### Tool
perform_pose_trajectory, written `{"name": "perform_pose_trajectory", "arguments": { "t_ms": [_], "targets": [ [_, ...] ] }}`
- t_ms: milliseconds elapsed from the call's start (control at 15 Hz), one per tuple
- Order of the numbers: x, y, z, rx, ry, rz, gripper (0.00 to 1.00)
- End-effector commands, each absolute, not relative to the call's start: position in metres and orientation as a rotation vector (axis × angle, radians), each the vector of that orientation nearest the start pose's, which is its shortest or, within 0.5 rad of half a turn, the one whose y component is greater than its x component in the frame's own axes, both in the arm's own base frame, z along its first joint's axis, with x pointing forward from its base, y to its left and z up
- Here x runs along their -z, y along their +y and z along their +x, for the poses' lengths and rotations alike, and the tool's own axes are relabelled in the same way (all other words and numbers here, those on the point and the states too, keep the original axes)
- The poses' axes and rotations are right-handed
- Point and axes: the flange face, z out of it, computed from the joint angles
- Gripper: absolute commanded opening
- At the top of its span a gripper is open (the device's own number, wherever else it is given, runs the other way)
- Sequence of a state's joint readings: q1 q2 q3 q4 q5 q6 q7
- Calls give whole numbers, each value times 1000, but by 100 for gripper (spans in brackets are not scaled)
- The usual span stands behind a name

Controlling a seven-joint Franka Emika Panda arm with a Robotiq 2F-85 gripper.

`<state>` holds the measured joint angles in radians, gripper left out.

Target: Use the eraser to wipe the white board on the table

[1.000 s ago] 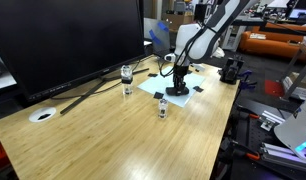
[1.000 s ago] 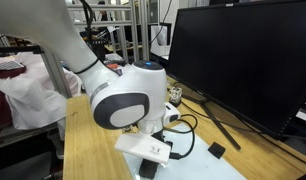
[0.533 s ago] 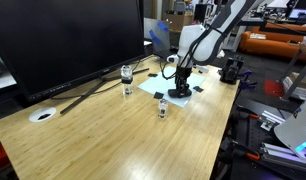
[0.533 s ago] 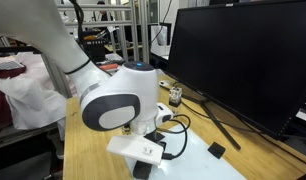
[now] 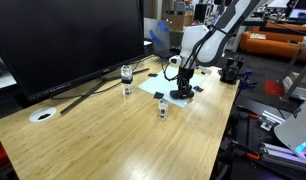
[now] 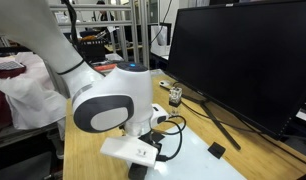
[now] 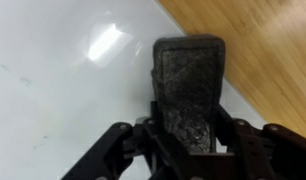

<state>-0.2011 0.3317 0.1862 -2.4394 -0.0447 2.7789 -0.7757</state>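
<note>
The robot's gripper should open, because the eraser would stay lying flat on the white board (image 5: 153, 86) near the board's edge.
In the wrist view my gripper (image 7: 189, 130) is shut on the eraser (image 7: 187, 85), a black oblong block that lies flat on the white board (image 7: 63, 90) near its edge beside the wood table (image 7: 263, 50). A few faint dark marks show on the board at the left. In an exterior view the gripper (image 5: 180, 90) is down on the board (image 5: 153, 86) at the far end of the table (image 5: 113, 135). In an exterior view the arm hides only part of the gripper and eraser; only the board's right part (image 6: 198, 155) shows.
A large black monitor (image 5: 63, 40) stands along the table. Two small glass jars (image 5: 127, 77) (image 5: 163, 108) stand near the board. A round white disc (image 5: 41, 115) lies at the left, with cables across the table. Small flat black pieces (image 6: 217, 150) lie at the board's corners.
The arm has shifted a little along the board toward the table edge, with the eraser still held down on the board.
</note>
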Motion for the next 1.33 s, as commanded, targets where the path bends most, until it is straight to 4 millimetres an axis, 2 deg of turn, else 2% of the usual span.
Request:
{"name": "perform_pose_trajectory", "arguments": {
  "t_ms": [0, 267, 400, 467, 667, 733, 933, 1267],
  "targets": [
    [-133, 0, 460, -91, -1149, -2831, 27],
    [-147, -3, 476, -35, -1140, -2853, 27],
    [-155, 1, 476, -13, -1191, -2842, 69],
    [-157, 3, 475, -2, -1209, -2829, 78],
    [-160, 8, 470, -5, -1241, -2816, 96],
    [-161, 8, 469, -1, -1231, -2821, 99],
    [-166, 6, 467, 10, -1203, -2874, 100],
    [-210, -15, 473, 251, -951, -3131, 100]
  ]
}}
